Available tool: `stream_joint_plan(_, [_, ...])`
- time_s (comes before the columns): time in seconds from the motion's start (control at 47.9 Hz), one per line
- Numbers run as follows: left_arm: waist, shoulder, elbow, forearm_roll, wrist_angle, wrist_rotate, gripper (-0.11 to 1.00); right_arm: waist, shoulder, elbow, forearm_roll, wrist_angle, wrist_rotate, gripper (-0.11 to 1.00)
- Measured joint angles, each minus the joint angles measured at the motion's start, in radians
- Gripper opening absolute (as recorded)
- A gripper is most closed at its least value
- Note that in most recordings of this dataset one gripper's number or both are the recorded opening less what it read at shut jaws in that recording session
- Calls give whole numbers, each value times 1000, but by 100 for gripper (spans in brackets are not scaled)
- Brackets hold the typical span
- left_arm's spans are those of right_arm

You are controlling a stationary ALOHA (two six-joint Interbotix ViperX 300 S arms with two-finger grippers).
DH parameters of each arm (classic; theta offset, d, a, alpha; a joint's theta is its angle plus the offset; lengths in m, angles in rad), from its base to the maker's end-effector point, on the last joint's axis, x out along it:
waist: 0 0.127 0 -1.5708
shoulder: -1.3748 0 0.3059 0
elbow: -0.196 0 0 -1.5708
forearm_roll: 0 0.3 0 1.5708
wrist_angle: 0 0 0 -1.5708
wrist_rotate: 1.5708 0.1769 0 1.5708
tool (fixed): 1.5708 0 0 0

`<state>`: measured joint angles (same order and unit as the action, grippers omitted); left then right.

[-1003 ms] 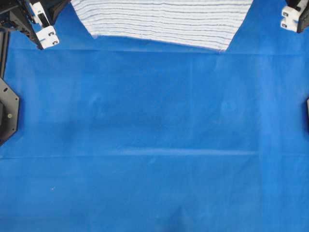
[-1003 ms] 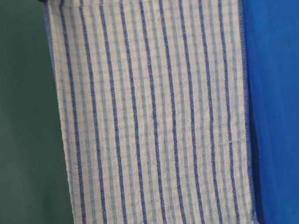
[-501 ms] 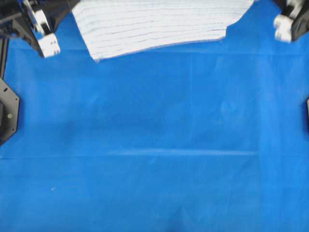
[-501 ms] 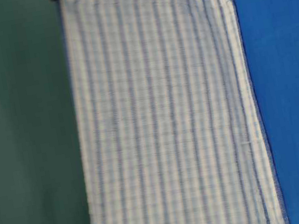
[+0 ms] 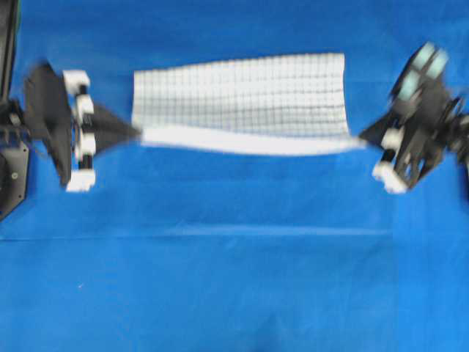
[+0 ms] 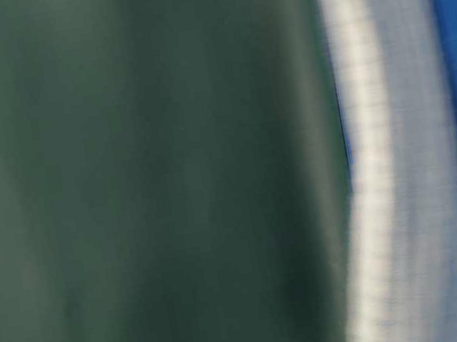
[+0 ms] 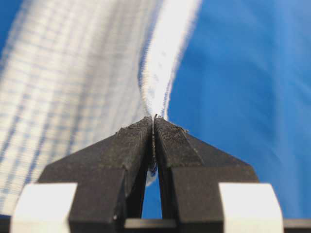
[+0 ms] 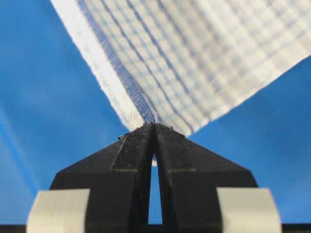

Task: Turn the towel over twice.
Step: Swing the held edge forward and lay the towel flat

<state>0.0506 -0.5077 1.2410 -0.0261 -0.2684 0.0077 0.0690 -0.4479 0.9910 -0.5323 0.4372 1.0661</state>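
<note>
The towel's near edge (image 5: 249, 141) hangs taut and is still short of the open blue covering in front. My right gripper needs to move the towel's edge there before it lets go.
The towel (image 5: 242, 95), white with a faint blue checked grid, spreads across the far middle of the blue table in the overhead view. Its near edge is lifted and stretched taut between both grippers. My left gripper (image 5: 135, 133) is shut on the towel's near left corner (image 7: 160, 73). My right gripper (image 5: 364, 139) is shut on its near right corner (image 8: 146, 109). In both wrist views the black fingers (image 7: 131, 145) (image 8: 133, 150) pinch the hemmed edge. The table-level view shows the towel (image 6: 394, 161) as a blurred white band just above the table.
The blue table covering (image 5: 234, 279) stretches wide in front of the towel. A black mount (image 5: 11, 176) stands at the left edge. Both arms are blurred with motion.
Both grippers have swung from the far corners toward the table's middle, carrying the towel's held edge down and forward. The towel went from hanging upright to lying low with its checked side up.
</note>
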Motion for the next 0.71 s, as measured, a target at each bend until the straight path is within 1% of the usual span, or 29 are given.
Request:
stream_joint_plan(0.084, [-61,75,-11,2,3,-26,2,51,71,-3,0,-2,54,3])
stream_joint_plan(0.104, [-75,94,-12,0,5,-32,2,67,92,-5,2,-2,77,3])
stream_joint_plan(0.167, [-118,153,-20,0,3,-63,2,107,143,-12,0,-3,118,3])
stream_joint_plan(0.313, [-198,259,-49,0,3,-135,2,201,230,-40,0,-9,222,3])
stream_joint_plan(0.376, [-233,293,-61,0,5,-152,2,238,258,-54,0,-9,264,3])
stream_joint_plan(0.543, [-316,327,-81,2,3,-155,2,308,311,-94,-8,-9,325,3])
stream_joint_plan(0.648, [-334,327,-80,0,5,-167,2,325,337,-110,-11,-8,334,3])
stream_joint_plan(0.71, [-339,328,-80,0,5,-163,2,327,342,-118,-12,-8,331,3])
